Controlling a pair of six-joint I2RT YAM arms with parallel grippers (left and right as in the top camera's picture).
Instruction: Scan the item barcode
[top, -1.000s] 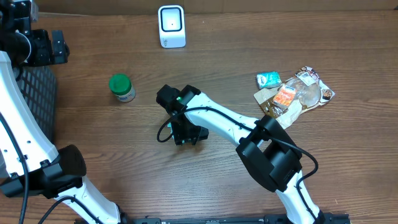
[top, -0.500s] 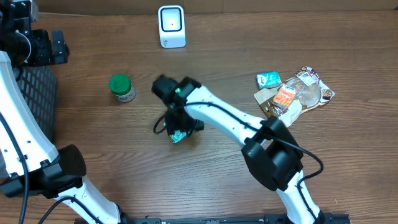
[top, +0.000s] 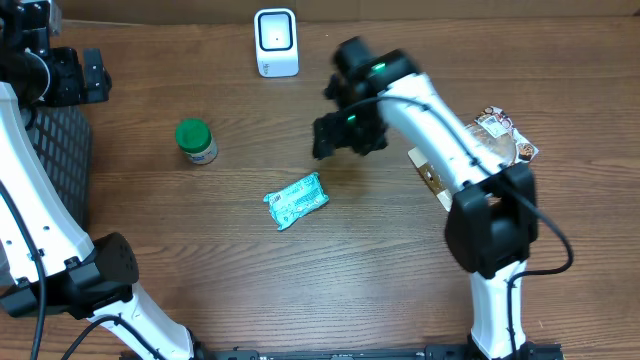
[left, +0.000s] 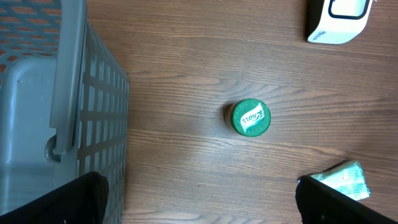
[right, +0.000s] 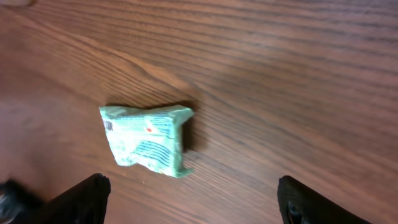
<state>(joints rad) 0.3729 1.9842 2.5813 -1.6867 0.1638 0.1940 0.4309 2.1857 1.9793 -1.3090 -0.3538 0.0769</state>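
Note:
My right gripper grips the packet's nearest end edge next, leaving the rest uncovered, to scan the barcode of the green packet (top: 296, 201) at the scanner.
A crumpled green packet (top: 296, 201) lies flat on the wooden table, apart from both grippers. My right gripper (top: 343, 135) hovers up and to the right of it, open. In the right wrist view the packet (right: 148, 140) lies beyond the fingers, nearer the left one, and only bare wood shows between the open right gripper (right: 193, 200). The white barcode scanner (top: 275, 42) stands at the back centre. My left gripper (top: 84, 76) stays open at the far left over the basket edge; the left wrist view shows the left gripper (left: 199, 200) holding nothing and the packet's corner (left: 343, 177).
A green-lidded jar (top: 196, 141) stands left of the packet, also seen from above as the jar (left: 250, 117). A grey mesh basket (top: 60, 170) sits at the left edge. A pile of snack packets (top: 475, 150) lies at the right, behind the right arm.
The right gripper opened and let the green packet drop onto the table, then swung up and to the right, away from it. The left arm has not moved.

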